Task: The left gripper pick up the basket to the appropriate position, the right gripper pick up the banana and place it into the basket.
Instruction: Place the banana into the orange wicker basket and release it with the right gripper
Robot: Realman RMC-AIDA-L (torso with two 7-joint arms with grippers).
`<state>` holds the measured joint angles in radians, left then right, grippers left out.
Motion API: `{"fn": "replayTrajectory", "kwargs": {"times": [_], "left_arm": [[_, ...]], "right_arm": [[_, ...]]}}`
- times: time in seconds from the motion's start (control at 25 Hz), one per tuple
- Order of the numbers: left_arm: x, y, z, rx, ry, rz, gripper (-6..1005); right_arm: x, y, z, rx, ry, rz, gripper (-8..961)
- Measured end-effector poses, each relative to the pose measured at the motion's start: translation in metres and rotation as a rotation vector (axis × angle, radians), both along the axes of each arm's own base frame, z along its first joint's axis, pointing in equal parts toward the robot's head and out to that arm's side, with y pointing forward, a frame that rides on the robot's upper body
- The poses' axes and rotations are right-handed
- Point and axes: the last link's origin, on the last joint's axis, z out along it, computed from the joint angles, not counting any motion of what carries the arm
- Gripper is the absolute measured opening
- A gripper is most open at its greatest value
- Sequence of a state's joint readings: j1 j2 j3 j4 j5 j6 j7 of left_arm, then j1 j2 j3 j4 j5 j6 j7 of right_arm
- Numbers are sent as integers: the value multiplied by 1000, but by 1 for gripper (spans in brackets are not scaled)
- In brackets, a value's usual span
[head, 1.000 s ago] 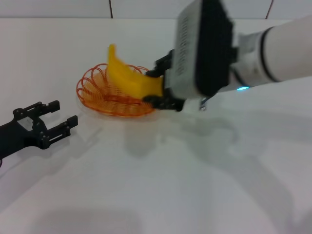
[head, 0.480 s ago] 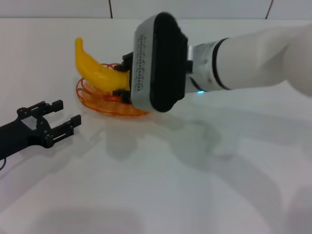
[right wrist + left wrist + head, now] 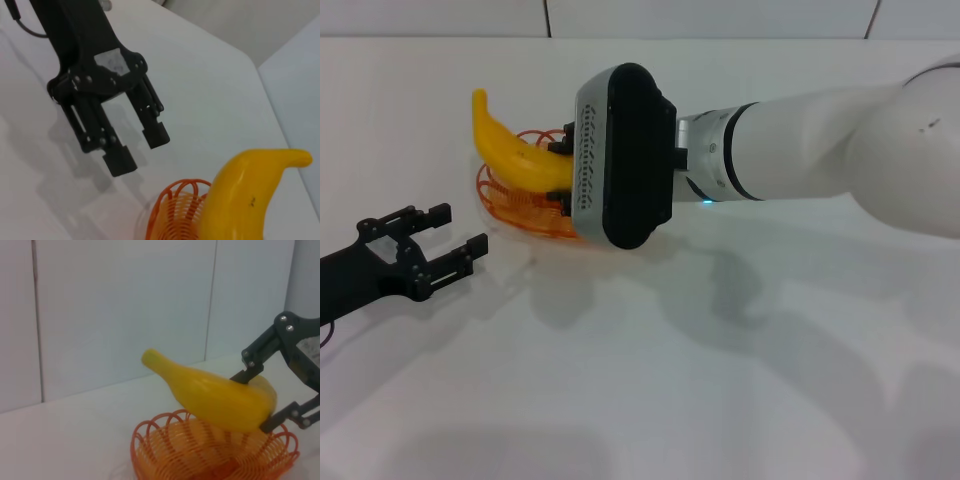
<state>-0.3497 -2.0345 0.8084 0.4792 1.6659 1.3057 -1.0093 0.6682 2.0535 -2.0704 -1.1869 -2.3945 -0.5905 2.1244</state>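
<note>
The banana's lower end is over the basket, inside its rim [image 3: 515,215], so the robot's right gripper needs to open now.
The orange wicker basket [image 3: 510,207] sits on the white table left of centre. My right gripper [image 3: 561,172] is shut on the yellow banana [image 3: 508,150] and holds it tilted just above the basket, with its free end pointing up and left. The bulky wrist hides most of the claw in the head view. The left wrist view shows the banana [image 3: 215,396] clamped between the right gripper's [image 3: 261,398] fingers over the basket [image 3: 165,452]. My left gripper [image 3: 458,230] hovers open and empty above the table, apart from the basket and nearer than it. The right wrist view shows it [image 3: 138,150] beside the basket rim [image 3: 175,210] and the banana [image 3: 245,200].
The white table [image 3: 670,380] ends at a tiled wall [image 3: 620,15] behind the basket. The right arm [image 3: 820,160] stretches across the table's middle from the right.
My right arm has swung left with the banana, which now hangs over the basket's left half instead of its right side. The left gripper has barely moved.
</note>
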Motion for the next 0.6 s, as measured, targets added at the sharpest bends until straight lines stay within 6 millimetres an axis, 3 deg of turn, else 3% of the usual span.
{"fn": "replayTrajectory", "kwargs": {"times": [0.6], "left_arm": [[0,0,-1,-1,-1,1,678]], "right_arm": [[1,2,-2,24,15,13,576]]}}
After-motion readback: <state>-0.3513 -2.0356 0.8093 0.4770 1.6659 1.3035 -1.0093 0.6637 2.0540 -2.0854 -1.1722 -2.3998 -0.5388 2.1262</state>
